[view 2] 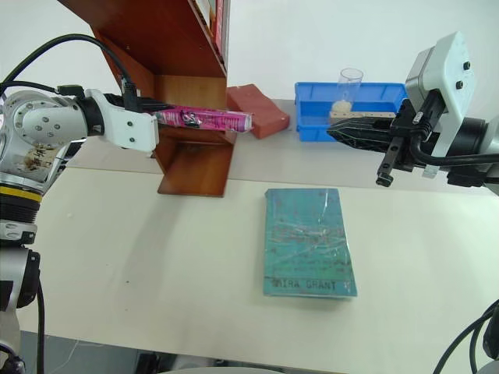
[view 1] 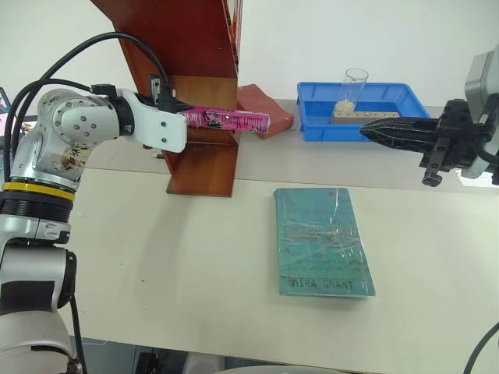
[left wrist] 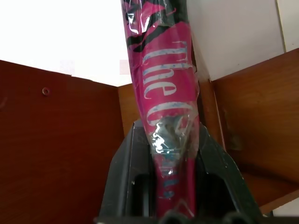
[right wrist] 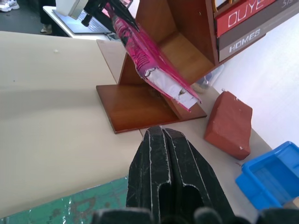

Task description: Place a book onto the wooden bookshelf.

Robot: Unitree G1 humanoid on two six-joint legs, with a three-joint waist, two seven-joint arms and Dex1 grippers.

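The pink book's lower edge [view 1: 226, 127] sits on the wooden bookshelf's board [view 1: 212, 136] and the book would lie there, so it is time for my left gripper to open.
The book [view 1: 226, 119] is bright pink and plastic-wrapped. My left gripper [view 1: 185, 117] is shut on one end of it and holds it edge-on and roughly level. Its free end reaches across the front of the wooden bookshelf [view 1: 199, 47], at the height of the lower shelf opening. In the left wrist view the book [left wrist: 168, 93] runs out from between my fingers toward the shelf's inner panels. My right gripper [view 1: 374, 130] is shut and empty, hovering above the table on the right and pointing left. In the right wrist view the book [right wrist: 149, 65] hangs slanted before the bookshelf [right wrist: 187, 42].
A teal-green book [view 1: 321, 241] marked "Mira Grant" lies flat mid-table. A brick-red block [view 1: 265, 105] lies right of the shelf base. Behind my right gripper, a blue bin [view 1: 405, 97] holds a clear cup [view 1: 355, 86]. Several books [right wrist: 243, 18] stand on an upper shelf.
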